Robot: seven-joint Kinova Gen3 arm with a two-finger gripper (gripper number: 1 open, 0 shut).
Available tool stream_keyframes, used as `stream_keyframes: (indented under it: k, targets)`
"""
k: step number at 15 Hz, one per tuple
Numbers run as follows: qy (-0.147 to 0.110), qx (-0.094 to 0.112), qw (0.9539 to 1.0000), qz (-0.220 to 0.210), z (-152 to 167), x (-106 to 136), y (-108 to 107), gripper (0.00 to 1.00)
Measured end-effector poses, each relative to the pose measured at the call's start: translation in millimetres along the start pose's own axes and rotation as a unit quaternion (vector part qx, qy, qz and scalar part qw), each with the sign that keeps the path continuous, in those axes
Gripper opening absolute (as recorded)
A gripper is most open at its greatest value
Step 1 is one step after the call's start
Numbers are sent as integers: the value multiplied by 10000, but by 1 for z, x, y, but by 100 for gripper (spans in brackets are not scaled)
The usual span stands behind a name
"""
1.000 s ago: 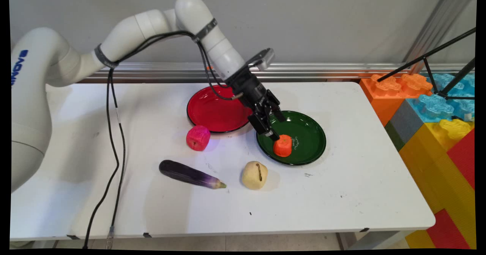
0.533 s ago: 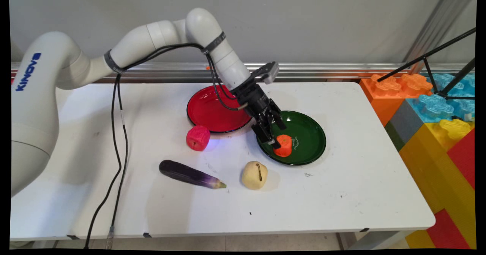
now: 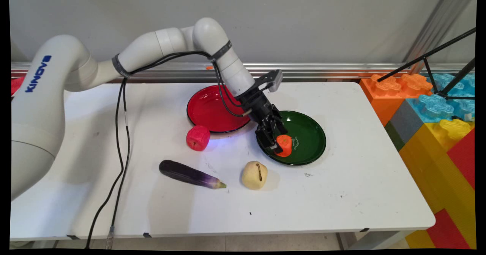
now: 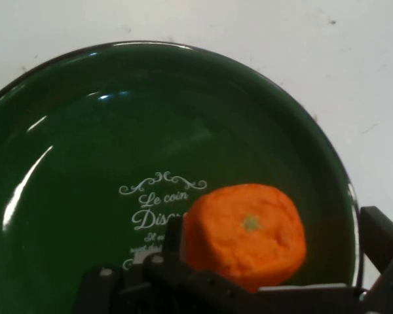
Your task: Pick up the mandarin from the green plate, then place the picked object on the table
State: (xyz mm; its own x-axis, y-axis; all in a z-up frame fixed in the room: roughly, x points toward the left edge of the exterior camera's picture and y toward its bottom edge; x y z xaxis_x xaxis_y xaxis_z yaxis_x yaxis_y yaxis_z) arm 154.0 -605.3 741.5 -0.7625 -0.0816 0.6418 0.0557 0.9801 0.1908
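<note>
My gripper grabs the orange toy fruit by its rounded sides next, around the green stem spot, to empty the green plate (image 3: 309, 133).
An orange toy fruit (image 3: 286, 145) (image 4: 245, 232) lies in the near left part of a dark green plate (image 3: 309, 133) (image 4: 85, 163) with white lettering. My gripper (image 3: 279, 143) (image 4: 273, 226) is down over the fruit, tilted from the upper left, and stands open. In the hand view the fruit sits between the fingers, close against the left finger (image 4: 173, 232), while the right finger (image 4: 380, 232) stands well apart from it. In the main view the fingers hide the fruit's left side.
A red plate (image 3: 212, 112) lies left of the green one. A pink-red fruit (image 3: 198, 137), a purple eggplant (image 3: 190, 174) and a pale yellow pear (image 3: 254, 175) lie on the white table (image 3: 360, 194). Big coloured blocks (image 3: 436, 125) stand at the right edge. Black cables (image 3: 117, 152) hang at the left.
The gripper has come down and slightly right onto the green plate, from just above the orange fruit to around it. The fruit and the other things have stayed put.
</note>
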Motion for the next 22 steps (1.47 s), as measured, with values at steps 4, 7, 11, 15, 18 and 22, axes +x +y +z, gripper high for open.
stream_keyframes:
  k: [4, 7, 11, 15, 18, 22]
  targets:
    - [-29, 22, 10000, -13, 8, -1, -5, 100]
    - [-48, 38, 10000, -28, 14, 0, -9, 100]
    - [-46, 58, 10000, -45, 21, 1, -14, 100]
    - [-34, 99, 9999, -99, 24, 3, -19, 0]
    - [-26, 129, 9998, -142, 22, 3, -23, 0]
    - [52, 169, 9996, -204, 10, 6, -24, 0]
